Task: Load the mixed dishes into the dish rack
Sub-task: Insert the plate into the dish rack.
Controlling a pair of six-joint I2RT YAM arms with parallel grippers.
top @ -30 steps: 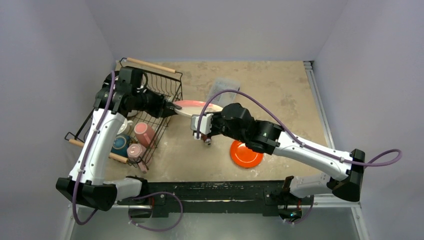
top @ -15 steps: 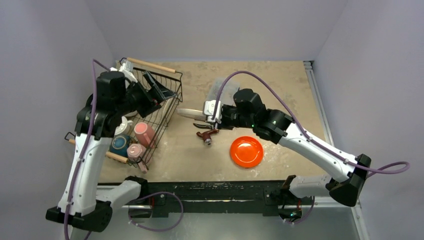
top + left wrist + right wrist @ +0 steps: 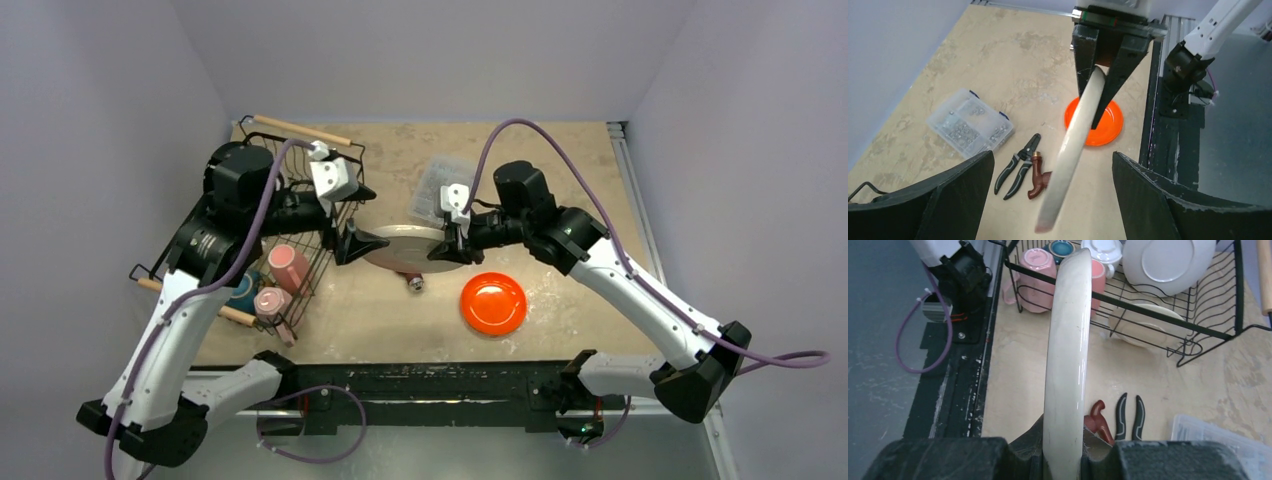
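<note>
I need to stand the plate edge-on in the dish rack [image 3: 335,160], so my left gripper should next grab the cream plate's free edge [image 3: 374,250], opposite my right gripper.
A cream plate [image 3: 402,246] hangs in the air right of the dish rack [image 3: 335,160]. My right gripper [image 3: 441,248] is shut on its right edge. In the right wrist view the plate [image 3: 1068,335] stands edge-on, pinched in that gripper [image 3: 1063,452]. My left gripper [image 3: 358,225] is open at the plate's left edge. In the left wrist view the plate's [image 3: 1073,145] free end lies between the spread fingers [image 3: 923,200] without touching them. An orange plate [image 3: 493,304] lies flat on the table. The rack [image 3: 1198,335] holds pink mugs [image 3: 1035,260], a white plate [image 3: 1168,262] and a cream plate [image 3: 1143,322].
Black pliers [image 3: 1018,165] and a brown tool [image 3: 1038,172] lie on the table under the held plate. A clear compartment box [image 3: 970,125] sits farther back. The black base rail [image 3: 440,385] runs along the near table edge.
My left gripper let go of the plate, opened, swung back over the rack, then returned open to the plate's left edge. The right gripper kept the plate and shifted right.
</note>
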